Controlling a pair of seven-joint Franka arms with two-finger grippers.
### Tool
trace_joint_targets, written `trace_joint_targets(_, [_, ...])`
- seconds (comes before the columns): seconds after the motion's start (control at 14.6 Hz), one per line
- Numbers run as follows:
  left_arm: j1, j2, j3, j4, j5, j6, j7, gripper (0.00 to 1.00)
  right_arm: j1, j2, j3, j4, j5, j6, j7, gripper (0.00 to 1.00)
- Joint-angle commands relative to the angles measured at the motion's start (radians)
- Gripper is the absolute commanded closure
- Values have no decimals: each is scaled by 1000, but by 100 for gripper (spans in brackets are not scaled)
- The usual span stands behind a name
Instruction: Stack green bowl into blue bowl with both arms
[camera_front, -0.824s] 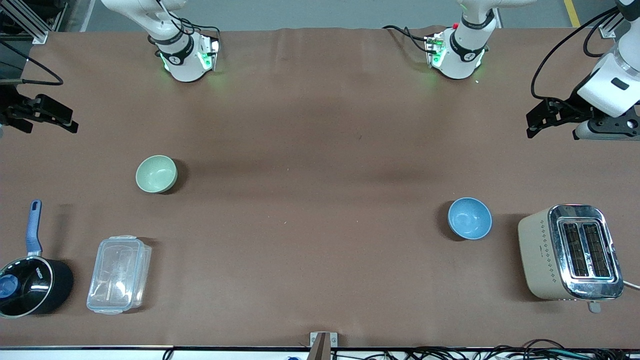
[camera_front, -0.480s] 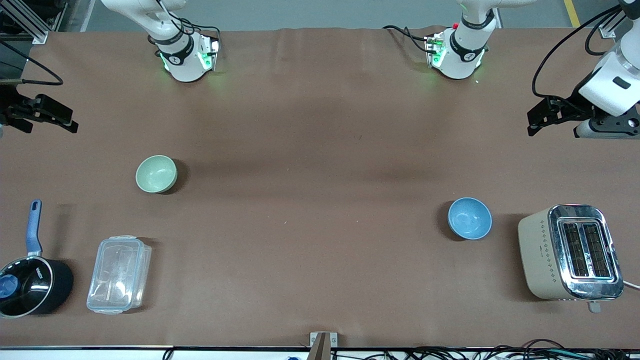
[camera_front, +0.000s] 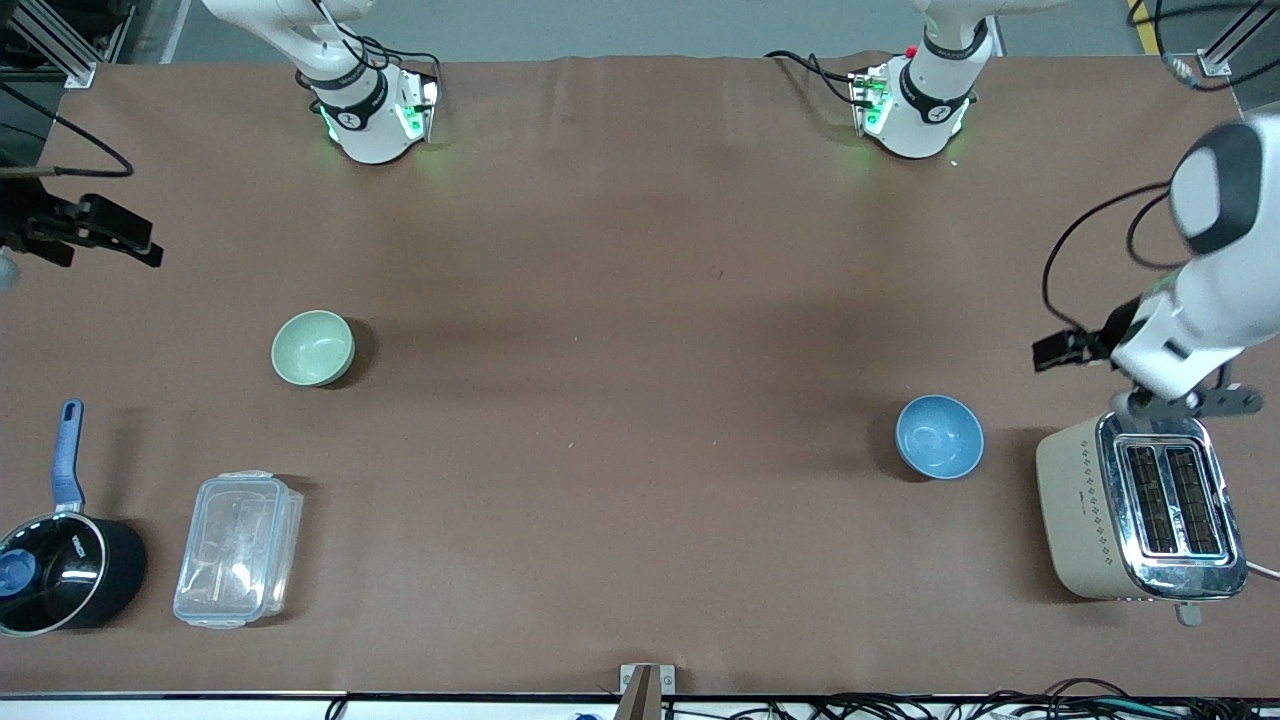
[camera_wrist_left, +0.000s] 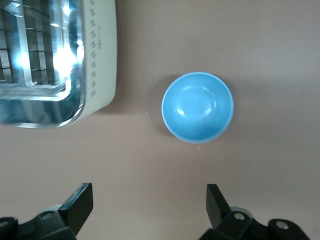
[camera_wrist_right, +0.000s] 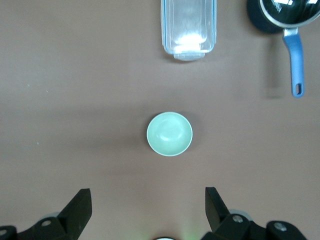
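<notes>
My right gripper needs to grab the green bowl by its rim (camera_front: 314, 312) next and pick it up, to stack it into the blue bowl (camera_front: 939, 437).
The green bowl (camera_front: 313, 347) stands upright and empty on the brown cloth toward the right arm's end. It also shows in the right wrist view (camera_wrist_right: 169, 133). The blue bowl (camera_front: 939, 437) stands upright and empty toward the left arm's end, beside the toaster, and shows in the left wrist view (camera_wrist_left: 197, 106). My left gripper (camera_front: 1052, 354) (camera_wrist_left: 149, 205) is open and empty, up over the cloth by the toaster's corner, short of the blue bowl. My right gripper (camera_front: 140, 250) is open and empty, high over the table's edge, well off the green bowl (camera_wrist_right: 148, 205).
A beige and chrome toaster (camera_front: 1140, 505) stands beside the blue bowl at the left arm's end. A clear plastic box (camera_front: 238, 548) and a black saucepan with a blue handle (camera_front: 62, 570) lie nearer the front camera than the green bowl.
My left arm has swung down toward the toaster and the blue bowl. My right gripper has barely shifted. Both bowls stay put.
</notes>
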Motion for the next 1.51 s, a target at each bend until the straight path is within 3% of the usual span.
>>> trace_joint_targets(0.0, [-6,115,2,16,23,96,-37,0,-18,-17,-5,-213,-17,151,-42,0])
trace_joint_targets(0.41, [8,292,0,-32,23,337,-47,1,-20,-87,-32,-782,-72,771,-95,0])
trace_joint_targets(0.55, [5,324,0,-29,23,354,-49,21,-20,-83,-48,-911,-74,961,-120,0])
trace_joint_targets(0.69, [2,344,0,-26,20,360,-50,50,-28,-61,-72,-1012,-72,1166,-152,0])
trace_joint_targets(0.82, [-4,352,0,-23,21,365,-73,75,-29,-2,-83,-1074,-72,1326,-164,0])
trace_joint_targets(0.96, [-9,352,0,-23,24,365,-83,95,-34,54,-88,-1080,-74,1394,-166,0])
trace_joint_targets(1.24, [-21,327,-15,-3,20,356,-89,100,-38,135,-88,-1088,-72,1462,-166,3])
trace_joint_targets(1.37, [-24,307,-53,5,10,354,-112,100,-38,140,-88,-1091,-72,1460,-166,17])
trace_joint_targets(1.44, [-24,291,-82,8,9,350,-139,100,-37,138,-86,-1091,-72,1451,-166,33])
